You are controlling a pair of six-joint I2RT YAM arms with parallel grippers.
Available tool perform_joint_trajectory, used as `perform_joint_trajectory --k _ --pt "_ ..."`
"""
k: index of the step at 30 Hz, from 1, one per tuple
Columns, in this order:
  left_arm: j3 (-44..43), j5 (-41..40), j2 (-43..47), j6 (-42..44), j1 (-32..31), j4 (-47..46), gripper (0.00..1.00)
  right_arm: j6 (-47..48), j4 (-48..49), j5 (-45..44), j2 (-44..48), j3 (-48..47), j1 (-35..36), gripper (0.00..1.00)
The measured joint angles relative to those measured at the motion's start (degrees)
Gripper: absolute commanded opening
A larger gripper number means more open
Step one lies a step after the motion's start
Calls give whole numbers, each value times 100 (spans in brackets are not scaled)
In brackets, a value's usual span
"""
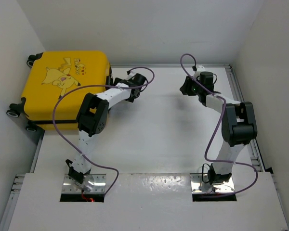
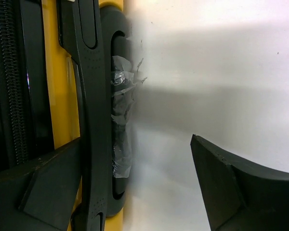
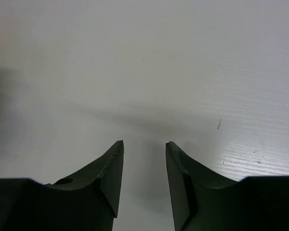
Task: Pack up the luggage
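Note:
I should grip the luggage [image 1: 62, 91] with my left gripper next, by the middle of its black side handle [image 1: 110, 80]. Then I can pull and turn the luggage for packing.
The luggage [image 1: 62, 91], a glossy yellow hard-shell case with a cartoon print, lies flat and closed at the back left of the table. My left gripper [image 1: 114, 83] is at its right edge. In the left wrist view the yellow shell [image 2: 62, 96] and its black side handle [image 2: 94, 120] fill the left side, with crumpled clear tape [image 2: 120, 86] behind the handle. The left gripper [image 2: 136, 139] is open wide, and the handle lies just inside its left finger. My right gripper [image 1: 187, 86] hovers over bare table at the back right. The right gripper [image 3: 144, 143] is open with nothing between its fingers.
The white table [image 1: 159, 130] has a metal rail [image 1: 241, 96] along its right edge. White walls close in the back and sides. The luggage wheels [image 1: 12, 111] overhang the table's left edge. Purple cables loop off both arms.

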State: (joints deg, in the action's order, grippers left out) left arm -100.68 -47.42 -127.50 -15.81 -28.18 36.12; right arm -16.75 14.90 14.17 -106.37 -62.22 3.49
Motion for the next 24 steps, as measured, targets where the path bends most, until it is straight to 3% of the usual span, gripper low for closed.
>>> perform_joint_trajectory --k 2,6,12,15,16,19,20,24 --pt "-15 -17 -22 -35 0 0 90 2 0 0 -2 0 -28 40" --pt "-168 -175 -179 -52 2 103 69 9 -2 -2 0 0 -120 40" --pt "-660 -168 -459 -138 44 656 64 33 -11 -4 7 9 -256 40" --pt "-918 -168 -608 -136 63 964 41 39 -26 -7 70 94 -306 39" --pt "-1054 -149 -649 -103 103 1139 24 48 -33 0 96 129 -337 39" --pt "-1399 345 -669 -26 275 1493 4 83 -48 -2 221 251 -481 39" --pt "-1513 623 -680 7 343 1528 0 98 -50 -4 273 297 -549 39" --pt "-1864 1373 -765 219 452 1412 0 157 -59 -2 404 389 -763 38"
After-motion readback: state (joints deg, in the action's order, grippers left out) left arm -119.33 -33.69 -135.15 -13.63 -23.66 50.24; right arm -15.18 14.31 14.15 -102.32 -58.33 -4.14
